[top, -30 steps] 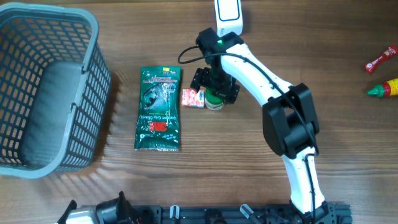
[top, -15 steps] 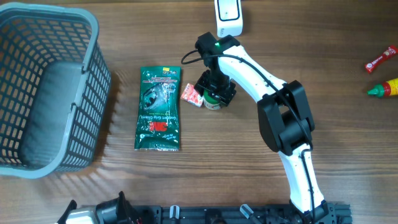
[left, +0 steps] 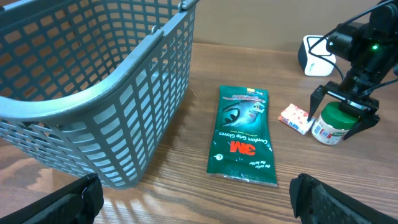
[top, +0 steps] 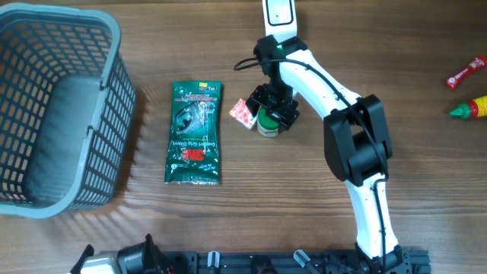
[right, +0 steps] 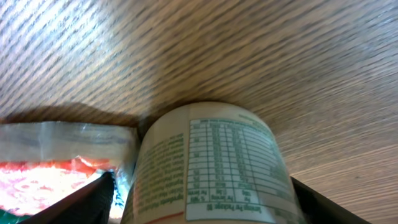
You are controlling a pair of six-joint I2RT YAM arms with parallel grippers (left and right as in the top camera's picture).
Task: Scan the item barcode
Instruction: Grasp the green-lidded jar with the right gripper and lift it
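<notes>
The jar should be scanned by its barcode next, so my right gripper should hold the jar by opposite sides near its green lid (right: 212,200), which leaves the printed label (right: 211,168) uncovered.
A small white jar with a green lid (top: 265,124) (left: 328,124) stands upright on the wood table right of centre. My right gripper (top: 271,114) (right: 202,199) is lowered over it, open, one finger on each side and close to its wall. In the right wrist view the jar's printed label (right: 211,168) fills the gap, and I see no barcode on it. A red-and-white sachet (top: 242,113) (right: 50,168) lies against the jar's left side. The white scanner (top: 279,17) (left: 317,56) sits at the far edge. My left gripper (left: 199,199) hangs open and empty near the front.
A green 3M glove pack (top: 195,133) (left: 244,134) lies flat left of the jar. A grey plastic basket (top: 114,106) (left: 155,93) takes up the left side. A red sachet (top: 466,72) and a red bottle with a green cap (top: 469,109) lie at the far right.
The right gripper turned and shifted slightly right over the jar. The jar and the red-and-white sachet moved a little right with it. The left arm stayed put.
</notes>
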